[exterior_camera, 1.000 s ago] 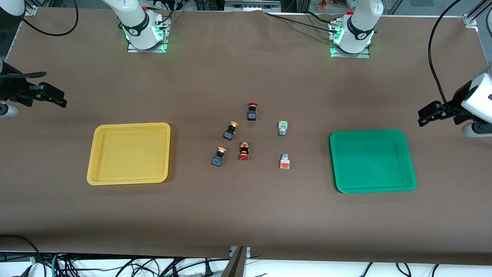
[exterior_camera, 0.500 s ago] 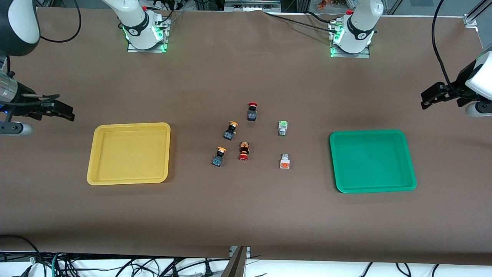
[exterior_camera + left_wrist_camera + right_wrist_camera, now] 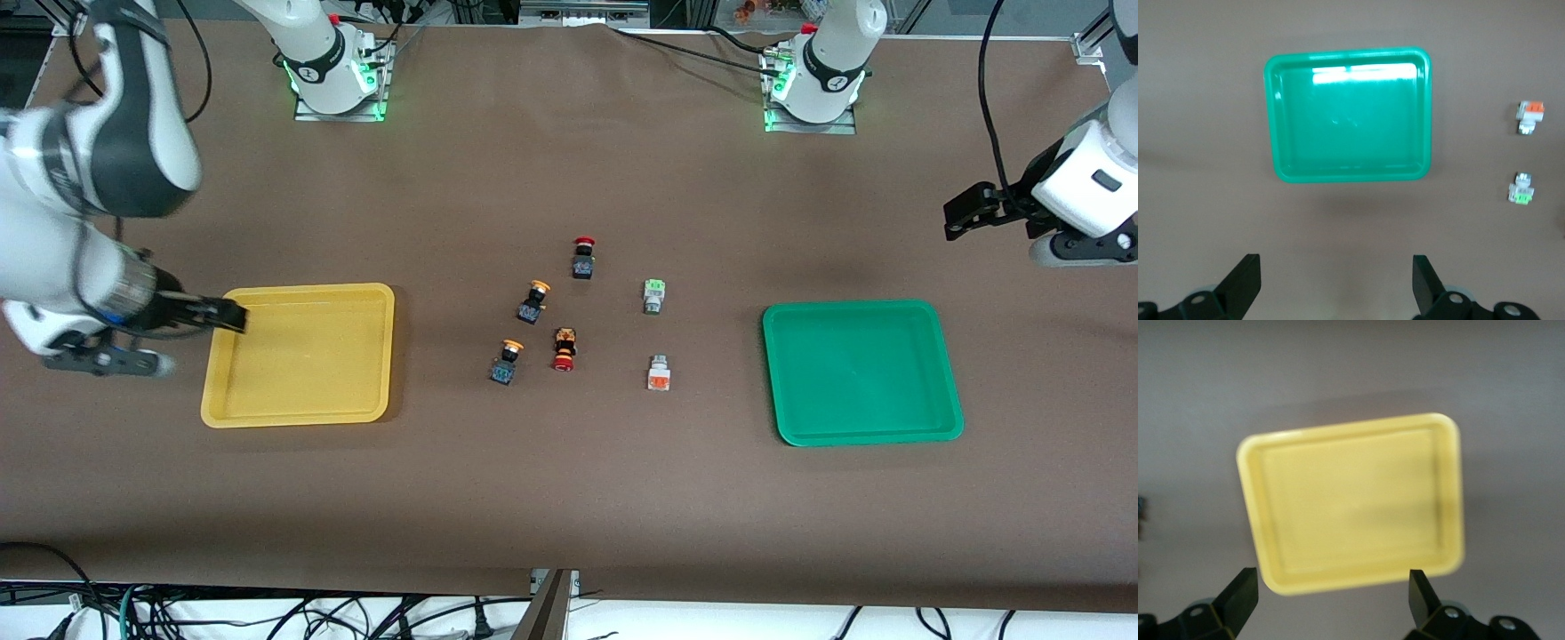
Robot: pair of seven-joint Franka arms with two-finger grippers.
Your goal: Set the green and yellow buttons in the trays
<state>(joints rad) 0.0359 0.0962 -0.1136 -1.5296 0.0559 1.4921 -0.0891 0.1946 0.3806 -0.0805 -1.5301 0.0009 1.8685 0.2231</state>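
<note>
The right gripper grabs a yellow-capped button by its blue square base (image 3: 502, 372) next, to place the button in the yellow tray (image 3: 300, 355).
Two yellow-capped buttons (image 3: 533, 301) (image 3: 506, 363) and two white square buttons, one green-faced (image 3: 654, 295) and one orange-faced (image 3: 658, 373), lie mid-table. The white ones also show in the left wrist view (image 3: 1522, 189) (image 3: 1531, 115). The yellow tray (image 3: 300, 355) (image 3: 1355, 500) lies toward the right arm's end. The green tray (image 3: 861, 372) (image 3: 1348, 113) lies toward the left arm's end. Both trays hold nothing. My right gripper (image 3: 233, 315) (image 3: 1333, 595) is open and empty over the yellow tray's outer edge. My left gripper (image 3: 960, 213) (image 3: 1337, 280) is open and empty, up over bare table past the green tray.
Two red-capped buttons (image 3: 583, 257) (image 3: 564, 348) lie among the task's buttons. The brown table cover has a seam at its front edge (image 3: 551, 578). Cables hang below it. The arm bases (image 3: 333, 76) (image 3: 813, 84) stand along the table's back.
My right gripper has swung in from the table's end to over the yellow tray's edge. My left gripper has moved toward the back and slightly toward the middle. The buttons and trays have not moved.
</note>
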